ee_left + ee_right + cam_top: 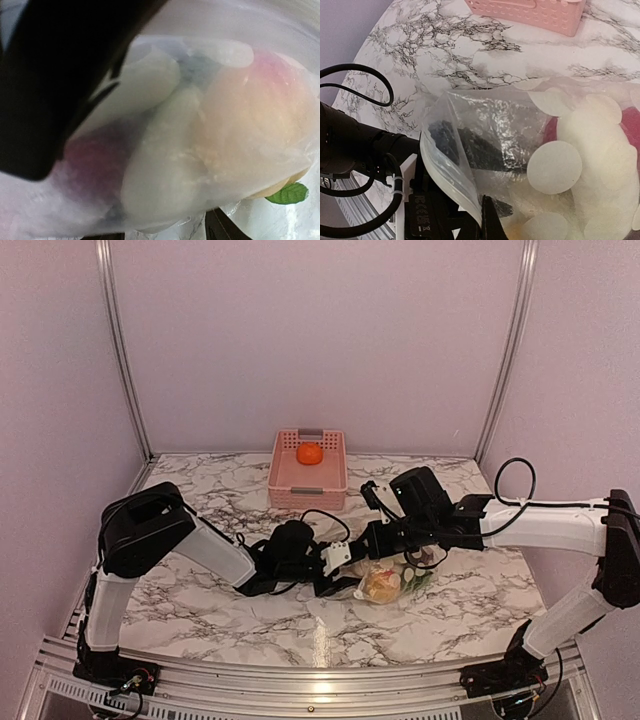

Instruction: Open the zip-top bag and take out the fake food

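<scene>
I should next grab the white fake food with my left gripper by its end nearest the bag's opening (156, 196), to take it out lengthwise.
The zip-top bag (392, 572) lies on the marble table in front of the pink basket, with its mouth facing left. Its white dots and open zip rim show in the right wrist view (555, 167). Fake food sits inside it: white, peach and red pieces (235, 125) and a green leaf (290, 194). My left gripper (340, 562) is at the bag's mouth, its dark fingers (475, 147) reaching inside, jaws apart (160, 235). My right gripper (372, 540) pinches the bag's upper rim (490, 225). An orange fruit (309, 453) lies in the basket.
The pink slotted basket (330, 480) stands at the back centre of the table, and its front wall also shows in the right wrist view (530, 10). Purple walls close in the back and sides. Both arms meet over the table's middle.
</scene>
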Tool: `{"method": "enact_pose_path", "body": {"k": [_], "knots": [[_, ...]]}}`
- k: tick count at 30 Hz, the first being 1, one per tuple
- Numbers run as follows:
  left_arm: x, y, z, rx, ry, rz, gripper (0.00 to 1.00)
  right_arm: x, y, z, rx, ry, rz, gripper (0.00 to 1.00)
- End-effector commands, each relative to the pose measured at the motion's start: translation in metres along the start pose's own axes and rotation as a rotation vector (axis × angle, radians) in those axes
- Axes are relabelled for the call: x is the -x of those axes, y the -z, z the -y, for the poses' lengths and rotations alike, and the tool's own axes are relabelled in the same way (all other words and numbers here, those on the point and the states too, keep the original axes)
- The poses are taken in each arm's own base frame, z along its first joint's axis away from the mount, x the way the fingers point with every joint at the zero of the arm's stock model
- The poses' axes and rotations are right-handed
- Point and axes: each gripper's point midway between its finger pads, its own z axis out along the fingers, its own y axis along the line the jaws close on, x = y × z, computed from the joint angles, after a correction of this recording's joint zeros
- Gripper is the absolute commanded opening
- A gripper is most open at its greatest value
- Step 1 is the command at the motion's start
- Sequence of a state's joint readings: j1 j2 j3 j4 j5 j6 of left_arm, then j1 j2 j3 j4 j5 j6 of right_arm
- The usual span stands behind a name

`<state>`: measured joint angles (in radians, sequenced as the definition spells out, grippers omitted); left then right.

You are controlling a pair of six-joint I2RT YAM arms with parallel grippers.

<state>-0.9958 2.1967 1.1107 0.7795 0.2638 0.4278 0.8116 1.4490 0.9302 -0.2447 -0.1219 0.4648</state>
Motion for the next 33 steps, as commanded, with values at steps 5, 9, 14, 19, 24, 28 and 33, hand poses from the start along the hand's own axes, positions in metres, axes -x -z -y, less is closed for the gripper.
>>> {"method": "enact_pose_path", "body": {"k": [5,9,14,19,24,28,33], "knots": [[-0.013,-0.023,0.012,-0.016,-0.008,-0.039,0.60,-0.004,-0.003,0.003,-0.018,-0.005,-0.010,0.00],[-0.014,-0.027,0.016,-0.024,-0.010,-0.034,0.67,-0.005,-0.003,0.004,-0.021,-0.006,-0.011,0.00],[-0.012,-0.031,0.017,-0.020,-0.005,-0.013,0.70,-0.007,-0.004,0.007,-0.026,-0.008,-0.014,0.00],[-0.001,-0.030,0.014,-0.008,0.009,0.033,0.48,-0.006,-0.003,0.008,-0.028,-0.010,-0.010,0.00],[0.008,-0.012,0.008,0.053,0.006,0.078,0.29,-0.004,0.000,0.009,-0.030,-0.012,0.000,0.00],[0.005,0.000,0.007,0.069,-0.001,0.049,0.21,-0.001,0.003,0.009,-0.028,-0.011,0.007,0.00],[-0.003,0.019,0.002,0.112,-0.015,-0.006,0.17,0.001,0.005,0.009,-0.028,-0.010,0.017,0.00]]}}
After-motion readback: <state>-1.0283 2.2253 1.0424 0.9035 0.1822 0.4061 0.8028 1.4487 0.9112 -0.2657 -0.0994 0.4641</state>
